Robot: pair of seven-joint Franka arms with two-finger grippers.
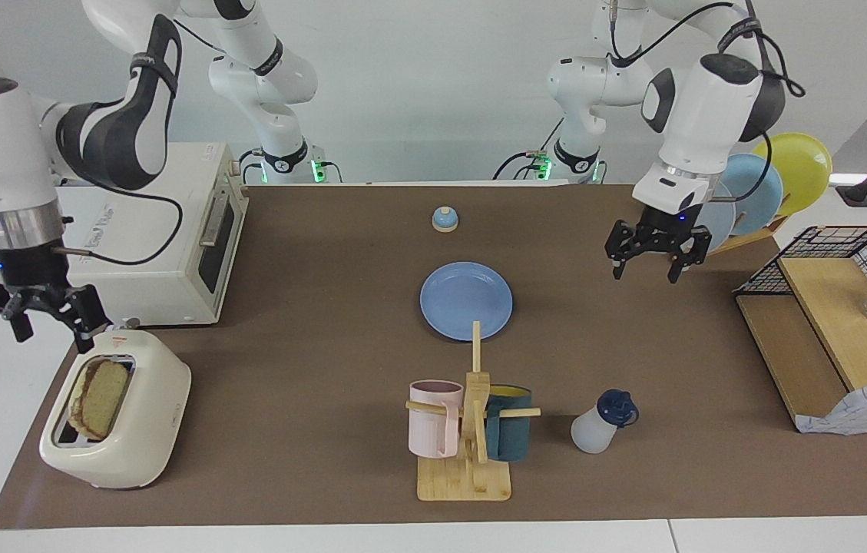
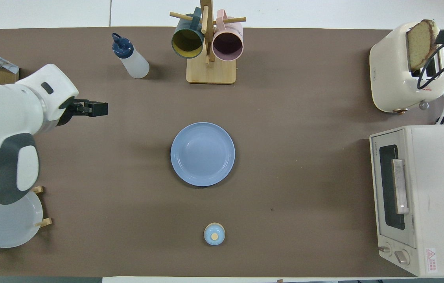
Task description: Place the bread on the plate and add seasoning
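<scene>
My right gripper grabs the slice's crust edge standing out of the toaster [image 2: 424,29] next, to put the bread on the plate [image 2: 202,153].
The bread [image 1: 99,398] [image 2: 420,43] stands upright in a slot of the cream toaster [image 1: 149,430] at the right arm's end of the table. My right gripper [image 1: 54,338] hangs open just above the toaster, close to the bread. The blue plate [image 1: 466,299] [image 2: 202,153] lies bare at the table's middle. The seasoning [image 1: 598,422] [image 2: 131,59] stands beside the mug tree, farther from the robots than the plate. My left gripper [image 1: 646,274] [image 2: 92,109] hovers open and holds nothing, over the mat between the plate and the plate rack.
A white toaster oven [image 1: 164,238] sits beside the toaster, nearer to the robots. A wooden mug tree [image 1: 468,430] carries two mugs. A small bell [image 1: 445,219] stands nearer to the robots than the plate. A plate rack [image 1: 748,200] and a wire-and-wood shelf [image 1: 832,322] fill the left arm's end.
</scene>
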